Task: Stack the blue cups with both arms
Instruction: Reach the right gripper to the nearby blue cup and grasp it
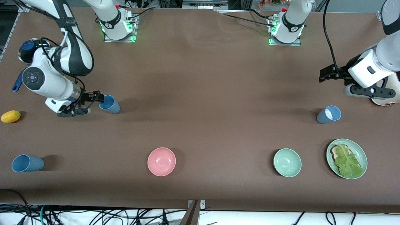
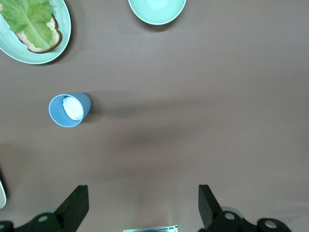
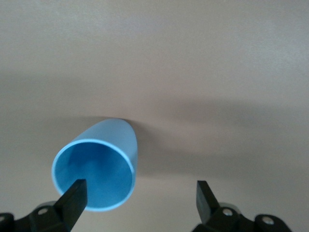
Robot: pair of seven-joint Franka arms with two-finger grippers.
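My right gripper grabs the mid-blue cup by its rim (image 1: 104, 97) next, to stack the mid-blue cup with the greyer blue cup (image 1: 328, 114).
A mid-blue cup (image 1: 110, 104) stands toward the right arm's end of the table. My right gripper (image 1: 93, 104) is open beside it, with one finger over the cup's rim and the other clear of it. In the right wrist view the cup (image 3: 99, 166) lies partly under one finger of the right gripper (image 3: 137, 197). A greyer blue cup with a whitish inside (image 1: 328, 114) stands toward the left arm's end and also shows in the left wrist view (image 2: 70, 110). My left gripper (image 1: 326, 74) is open and empty, up over bare table (image 2: 143, 203). Another blue cup (image 1: 27, 163) stands nearer the camera.
A pink bowl (image 1: 161, 161), a pale green bowl (image 1: 287, 162) (image 2: 157, 9) and a green plate (image 1: 360, 149) (image 2: 63, 36) with toast and lettuce stand near the camera. A yellow fruit (image 1: 11, 116) and a lidded pot with a blue handle (image 1: 28, 51) sit beside the right arm.
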